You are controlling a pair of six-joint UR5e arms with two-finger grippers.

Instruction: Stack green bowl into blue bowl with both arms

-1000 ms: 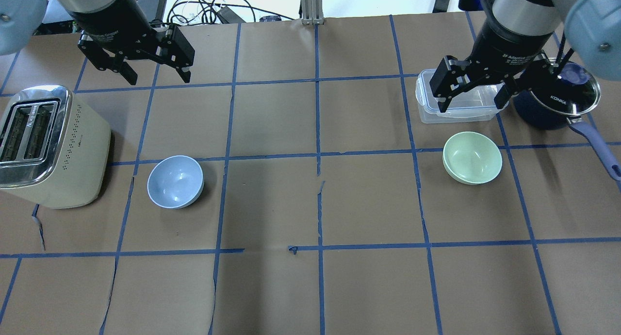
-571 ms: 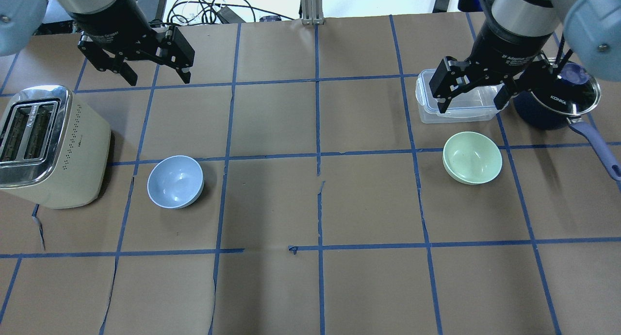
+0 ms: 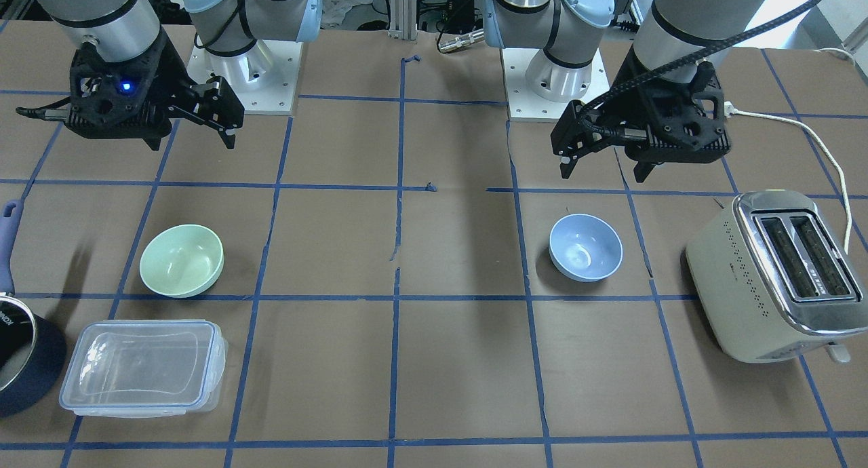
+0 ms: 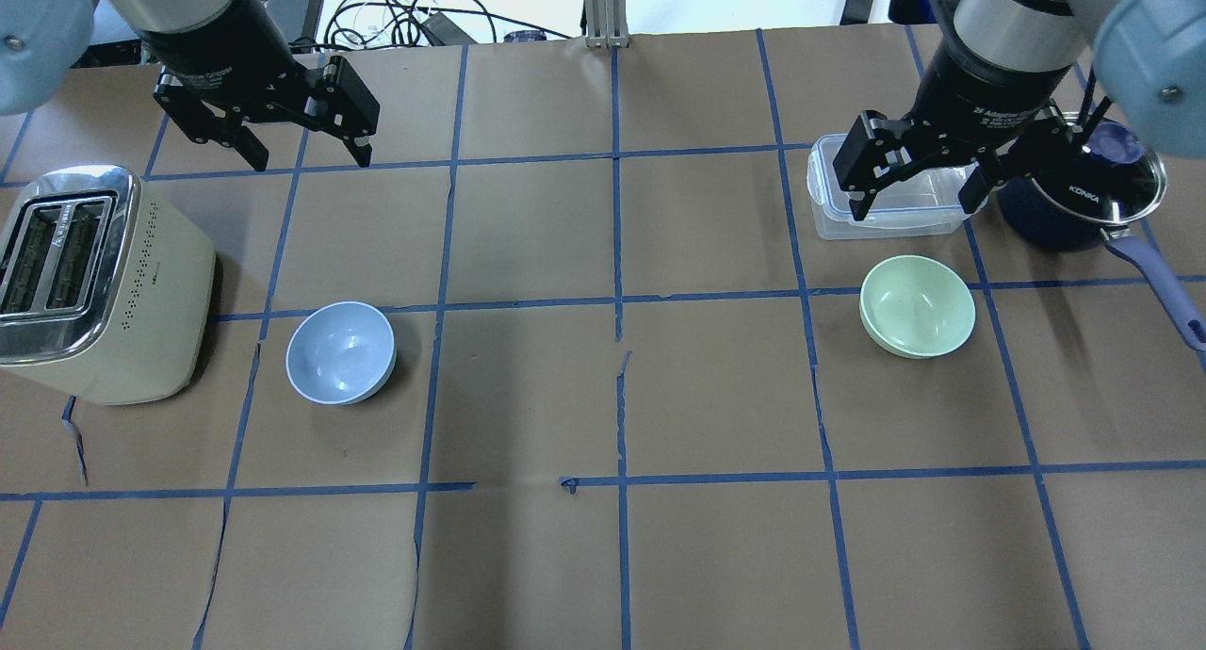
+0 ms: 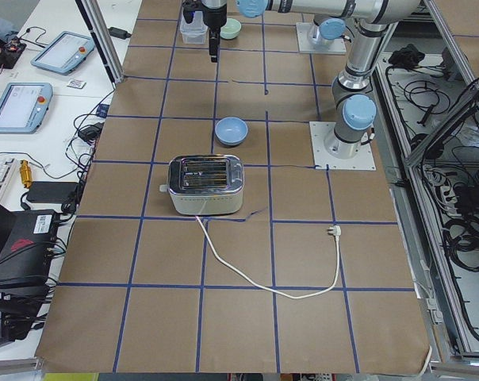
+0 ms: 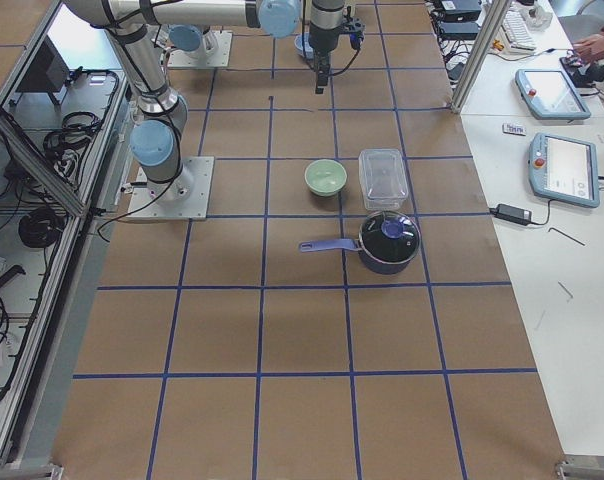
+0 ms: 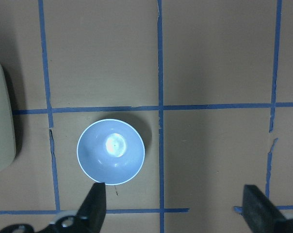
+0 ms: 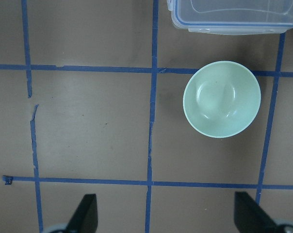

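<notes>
My left gripper pinches the bowl by its thin rim next, since the blue bowl is round and wide with sloping sides.
The green bowl stands upright and empty on the table's right side; it also shows in the front view and the right wrist view. The blue bowl stands upright and empty on the left side, next to the toaster; it also shows in the front view and the left wrist view. My left gripper hangs open and empty high above the table, beyond the blue bowl. My right gripper hangs open and empty high above the table, near the green bowl.
A cream toaster stands left of the blue bowl. A clear blue-rimmed container lies just beyond the green bowl. A dark lidded pot with a long handle stands to the right of the container.
The left gripper has shifted very slightly. The right gripper and both bowls have not visibly moved.
</notes>
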